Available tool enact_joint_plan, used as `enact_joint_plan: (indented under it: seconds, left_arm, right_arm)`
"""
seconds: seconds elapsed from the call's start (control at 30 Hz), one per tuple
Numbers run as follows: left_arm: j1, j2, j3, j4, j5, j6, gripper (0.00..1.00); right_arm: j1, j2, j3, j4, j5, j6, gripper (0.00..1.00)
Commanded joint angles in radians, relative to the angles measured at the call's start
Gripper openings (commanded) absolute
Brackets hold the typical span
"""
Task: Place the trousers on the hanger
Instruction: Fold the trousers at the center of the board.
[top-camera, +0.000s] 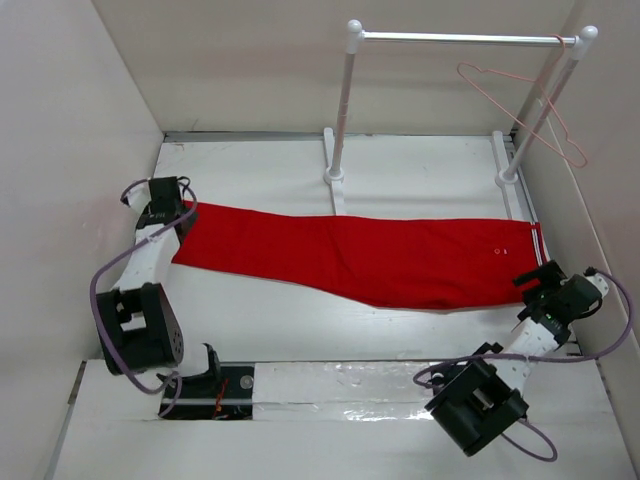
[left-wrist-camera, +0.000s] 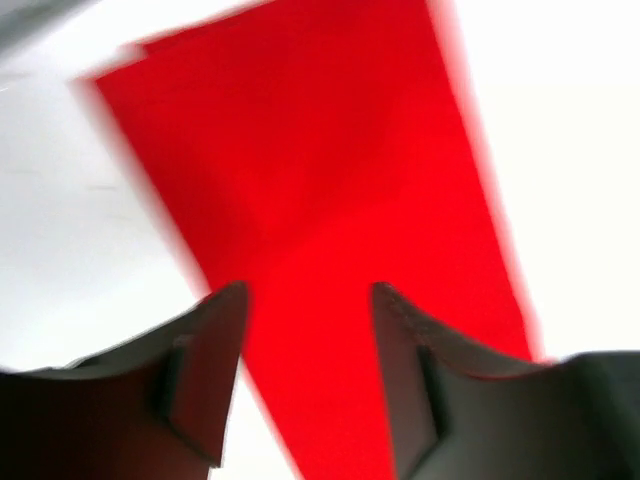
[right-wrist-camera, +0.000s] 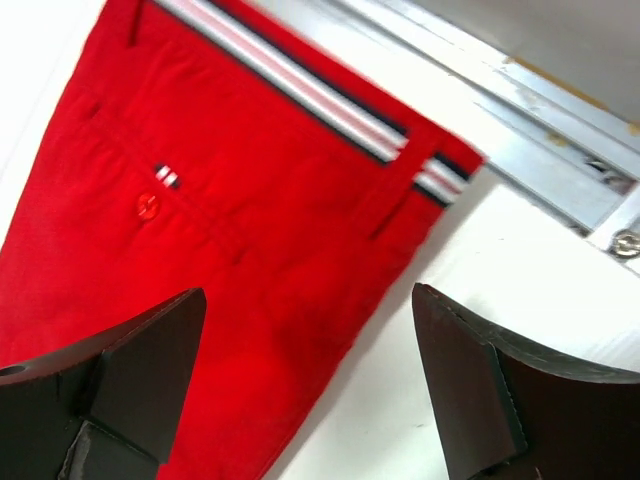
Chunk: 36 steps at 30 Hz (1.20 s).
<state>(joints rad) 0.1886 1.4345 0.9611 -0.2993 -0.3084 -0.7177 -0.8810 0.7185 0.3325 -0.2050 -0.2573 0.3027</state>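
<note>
I should next grab the trousers' near waist corner (top-camera: 524, 290) (right-wrist-camera: 360, 268) with my right gripper, below the waistband. Then I can fold the waist over toward the leg ends.
The red trousers (top-camera: 350, 255) lie flat across the white table, leg ends at the left, striped waistband (top-camera: 538, 243) at the right. The pinkish wire hanger (top-camera: 525, 105) hangs on the rack bar at the back right. My left gripper (top-camera: 170, 205) is open above the leg end; in its wrist view the trousers (left-wrist-camera: 320, 180) lie under and between the fingers (left-wrist-camera: 215, 350). My right gripper (top-camera: 535, 278) is open just over the waist's near corner; its wrist view shows the trousers (right-wrist-camera: 220, 230), the waistband (right-wrist-camera: 320, 100) and a button (right-wrist-camera: 147, 206).
A white-posted rack with a metal bar (top-camera: 460, 38) stands at the back, its feet (top-camera: 335, 180) just behind the trousers. Walls close in on the left, back and right. A metal rail (right-wrist-camera: 520, 110) runs along the table's right edge.
</note>
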Motion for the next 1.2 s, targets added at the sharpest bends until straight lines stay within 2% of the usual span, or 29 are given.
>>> enact_joint_plan:
  seconds: [0.0,0.03,0.07,0.1,0.17,0.2,0.27,0.3,0.37,0.53,0.57,0.67,0.73,0.77,0.83,0.87,1.0,1.03,1.13,1.17]
  left_arm:
    - [-0.104,-0.139,-0.007,0.136,0.106,-0.02,0.44]
    - [-0.139,-0.161,-0.016,0.167,0.138,-0.031,0.39]
    - [-0.219,-0.178,-0.033,0.219,0.143,-0.04,0.2]
    - [-0.262,-0.204,-0.033,0.235,0.143,-0.049,0.1]
    - [-0.354,-0.217,-0.027,0.261,0.129,-0.063,0.0]
    - [-0.45,-0.229,-0.027,0.269,0.115,-0.063,0.0]
    - [-0.546,-0.244,-0.059,0.329,0.089,-0.065,0.0]
    - [-0.633,-0.261,-0.077,0.354,0.08,-0.065,0.0]
    - [-0.714,-0.269,-0.135,0.425,0.058,-0.071,0.0]
    - [-0.955,-0.218,-0.2,0.468,-0.061,-0.068,0.0]
    - [-0.984,-0.209,-0.215,0.477,-0.081,-0.065,0.0]
    - [-1.07,-0.165,-0.232,0.493,-0.132,-0.063,0.0]
    - [-1.098,-0.134,-0.24,0.497,-0.175,-0.055,0.0]
    - [-1.098,-0.125,-0.246,0.502,-0.184,-0.052,0.0]
    - [-1.109,-0.1,-0.265,0.519,-0.189,-0.052,0.0]
    - [-1.109,-0.092,-0.272,0.531,-0.189,-0.049,0.0]
    - [-1.109,-0.036,-0.28,0.565,-0.193,-0.043,0.0]
    - [-1.109,-0.026,-0.275,0.562,-0.204,-0.039,0.0]
    - [-1.109,-0.009,-0.272,0.551,-0.215,-0.028,0.0]
    - [-1.109,-0.011,-0.28,0.56,-0.216,-0.022,0.0]
  right_arm:
    - [-0.067,0.013,-0.016,0.11,-0.074,-0.002,0.9]
    - [-0.076,0.025,-0.015,0.11,-0.074,0.001,0.9]
    - [-0.097,0.03,-0.016,0.116,-0.085,0.004,0.9]
    - [-0.107,0.035,-0.023,0.121,-0.091,0.01,0.9]
    - [-0.121,0.053,-0.035,0.139,-0.091,0.027,0.9]
    - [-0.131,0.062,-0.041,0.147,-0.082,0.03,0.9]
    - [-0.144,0.103,-0.05,0.173,-0.08,0.041,0.9]
    - [-0.144,0.12,-0.053,0.186,-0.085,0.047,0.9]
    - [-0.144,0.156,-0.068,0.249,-0.089,0.081,0.9]
    - [-0.133,0.26,-0.073,0.329,-0.07,0.165,0.85]
    - [-0.093,0.26,-0.072,0.352,-0.057,0.177,0.83]
    - [-0.015,0.248,-0.082,0.406,0.041,0.226,0.67]
    - [0.02,0.251,-0.089,0.432,0.09,0.237,0.42]
    - [0.037,0.252,-0.089,0.455,0.111,0.237,0.34]
    - [0.074,0.253,-0.075,0.47,0.127,0.211,0.04]
    - [0.092,0.237,-0.067,0.469,0.13,0.198,0.0]
    - [0.27,0.11,-0.021,0.445,0.15,0.113,0.0]
    - [0.371,0.081,0.017,0.417,0.158,0.069,0.0]
    - [0.543,-0.019,0.069,0.294,0.2,-0.005,0.0]
    - [0.654,-0.039,0.098,0.238,0.21,-0.014,0.0]
